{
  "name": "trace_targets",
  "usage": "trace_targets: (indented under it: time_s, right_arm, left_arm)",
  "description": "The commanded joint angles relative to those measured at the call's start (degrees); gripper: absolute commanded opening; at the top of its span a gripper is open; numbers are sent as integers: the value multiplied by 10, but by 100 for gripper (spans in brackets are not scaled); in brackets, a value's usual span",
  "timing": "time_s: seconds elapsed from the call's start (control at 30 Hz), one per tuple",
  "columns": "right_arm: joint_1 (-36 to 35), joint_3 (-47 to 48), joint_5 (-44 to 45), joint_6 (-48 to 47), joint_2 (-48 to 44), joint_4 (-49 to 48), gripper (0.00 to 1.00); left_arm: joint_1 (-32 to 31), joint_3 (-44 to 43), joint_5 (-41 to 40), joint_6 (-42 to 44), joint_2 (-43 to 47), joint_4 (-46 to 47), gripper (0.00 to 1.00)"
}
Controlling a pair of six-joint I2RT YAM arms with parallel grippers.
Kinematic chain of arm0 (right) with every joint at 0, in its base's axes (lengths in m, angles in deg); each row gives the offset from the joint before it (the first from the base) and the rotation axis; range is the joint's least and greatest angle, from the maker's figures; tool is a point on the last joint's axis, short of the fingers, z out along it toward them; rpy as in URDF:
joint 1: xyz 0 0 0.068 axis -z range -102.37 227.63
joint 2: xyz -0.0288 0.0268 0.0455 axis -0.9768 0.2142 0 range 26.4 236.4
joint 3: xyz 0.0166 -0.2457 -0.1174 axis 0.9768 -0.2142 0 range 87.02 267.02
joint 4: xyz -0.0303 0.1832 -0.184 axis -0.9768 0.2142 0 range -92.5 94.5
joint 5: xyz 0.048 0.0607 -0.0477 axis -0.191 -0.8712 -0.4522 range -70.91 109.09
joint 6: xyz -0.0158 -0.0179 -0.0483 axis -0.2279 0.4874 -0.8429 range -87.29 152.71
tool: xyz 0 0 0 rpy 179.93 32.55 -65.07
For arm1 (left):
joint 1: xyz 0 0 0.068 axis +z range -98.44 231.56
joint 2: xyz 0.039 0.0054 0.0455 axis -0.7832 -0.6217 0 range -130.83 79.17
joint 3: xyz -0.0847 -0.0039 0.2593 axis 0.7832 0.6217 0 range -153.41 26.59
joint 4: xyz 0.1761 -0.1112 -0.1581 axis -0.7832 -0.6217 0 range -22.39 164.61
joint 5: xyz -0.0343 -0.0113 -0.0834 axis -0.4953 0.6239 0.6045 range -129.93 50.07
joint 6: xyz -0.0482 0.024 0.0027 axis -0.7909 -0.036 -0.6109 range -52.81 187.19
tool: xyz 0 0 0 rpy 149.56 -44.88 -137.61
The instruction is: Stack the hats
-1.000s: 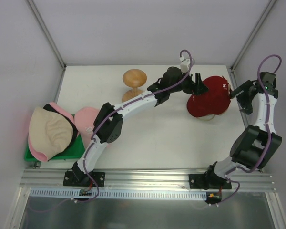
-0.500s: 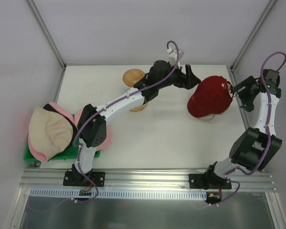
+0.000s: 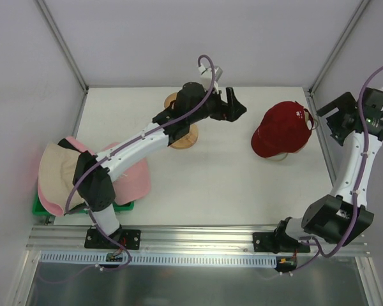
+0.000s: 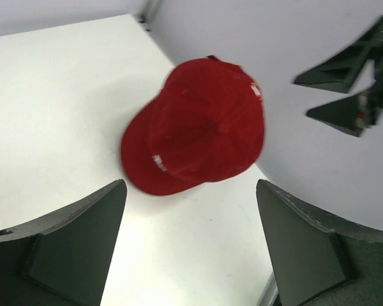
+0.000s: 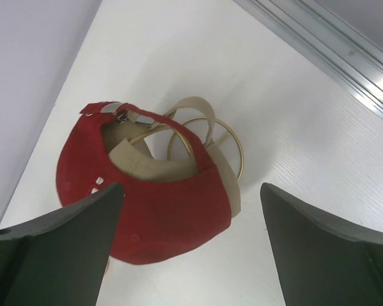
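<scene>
The pink hat needs to be grabbed by its top with my left gripper, so its opening stays free to stack over the red baseball cap [image 3: 281, 131].
A red baseball cap [image 3: 281, 131] rests on a gold wire stand [image 5: 207, 137] at the table's back right, nothing holding it. My left gripper [image 3: 238, 105] hovers open to the cap's left, above the table; its wrist view shows the cap [image 4: 195, 127] beyond its empty gripper [image 4: 190, 186]. Off the cap's right side my right gripper [image 3: 328, 122] is open and empty too, looking at the cap's back [image 5: 147, 217] and red strap, with a beige cap's strap beneath. A beige bucket hat [image 3: 60, 173] and pink hats [image 3: 133, 180] lie piled at the left.
A wooden mushroom-shaped stand [image 3: 184, 137] stands at the back centre, partly under my left arm. A green tray [image 3: 43, 208] lies under the pile of hats at the left edge. Frame posts and walls close in the back and both sides.
My left gripper has drawn back to the left, away from the red cap, and opened wider. The right gripper has pulled away to the right and opened wider. The cap stays on its stand.
</scene>
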Motion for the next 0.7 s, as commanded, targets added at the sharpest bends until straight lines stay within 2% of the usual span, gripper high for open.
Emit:
trace_targets:
  time_s: [0.0, 0.07, 0.1, 0.17, 0.2, 0.27, 0.3, 0.4, 0.43, 0.5, 0.53, 0.67]
  right_arm:
    - [3, 11, -18, 2, -52, 8, 94]
    - [-11, 3, -31, -6, -81, 4, 94]
    - [-38, 0, -38, -17, -90, 4, 94]
    - [-82, -2, -13, -32, -111, 12, 94]
    - [-133, -3, -2, -40, -115, 14, 94]
    - [-181, -5, 17, -53, -123, 18, 94]
    - [-226, -12, 22, -55, -130, 15, 94]
    - [-310, -26, 55, -66, -141, 8, 94]
    - [-325, -29, 62, -69, -144, 3, 94]
    - [-360, -42, 57, -71, -151, -4, 94]
    - [-373, -48, 54, -70, -152, -16, 94]
    - [-436, -58, 61, -73, -154, -26, 94]
  left_arm:
    - [15, 48, -78, 28, 101, -47, 84]
    - [17, 95, -130, 34, 167, -76, 84]
    - [20, 109, -192, 33, 189, -124, 84]
    - [24, 152, -252, 31, 255, -200, 83]
    - [29, 162, -282, 25, 273, -228, 82]
    - [39, 197, -352, 8, 327, -287, 80]
    - [64, 207, -370, -5, 341, -351, 79]
    - [144, 275, -350, -46, 400, -417, 74]
    - [204, 293, -336, -50, 426, -438, 73]
    - [253, 332, -310, -53, 444, -451, 73]
    - [288, 348, -309, -51, 450, -460, 73]
    - [354, 357, -304, -39, 412, -473, 74]
